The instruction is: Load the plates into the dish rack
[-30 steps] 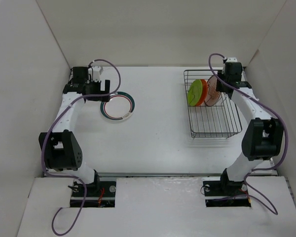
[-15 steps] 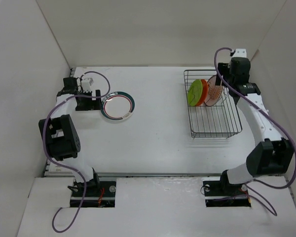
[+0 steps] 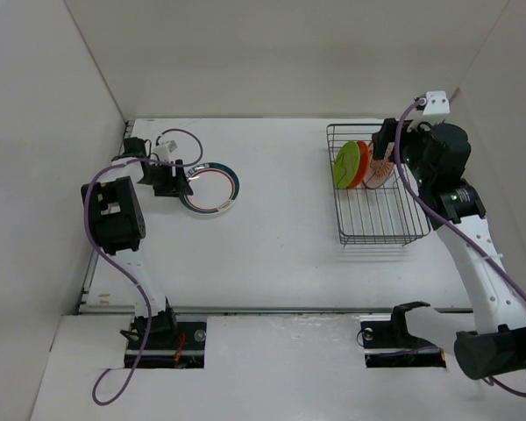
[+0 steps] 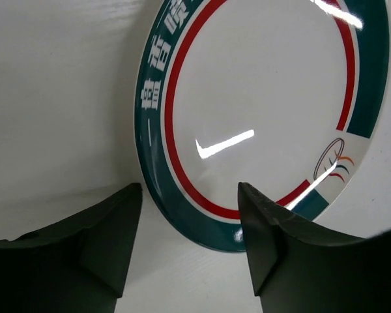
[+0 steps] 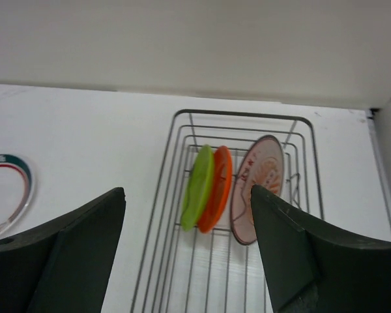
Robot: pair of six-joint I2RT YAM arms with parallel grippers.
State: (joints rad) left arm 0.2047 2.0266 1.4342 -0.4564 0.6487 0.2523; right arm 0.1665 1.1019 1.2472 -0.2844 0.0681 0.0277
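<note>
The white plate would stay on the tabletop if I raised my left gripper now. The gripper's fingers are wide apart around the plate's near rim (image 3: 186,185) (image 4: 193,228).
The white plate with the green-and-red ringed rim (image 3: 210,189) lies flat on the table at the back left. My left gripper (image 3: 180,181) is open, low at its left edge; in the left wrist view the plate's (image 4: 267,104) near rim sits between the open fingers of the gripper (image 4: 189,190). The lime-green (image 3: 348,165), orange (image 3: 362,164) and sunburst (image 3: 382,167) plates stand on edge in the dish rack (image 3: 381,219). My right gripper (image 3: 384,140) is open and empty, raised over the rack's back end. The right wrist view shows the gripper (image 5: 188,190) above the rack (image 5: 241,114) and the three plates.
White walls close in the table at the left, back and right. The rack's near half (image 5: 215,280) holds no plates. The ringed plate also shows at the left edge of the right wrist view (image 5: 10,189).
My left gripper has come down to the ringed plate's left edge. My right arm has risen and drawn back from the sunburst plate, which stays standing in the rack.
</note>
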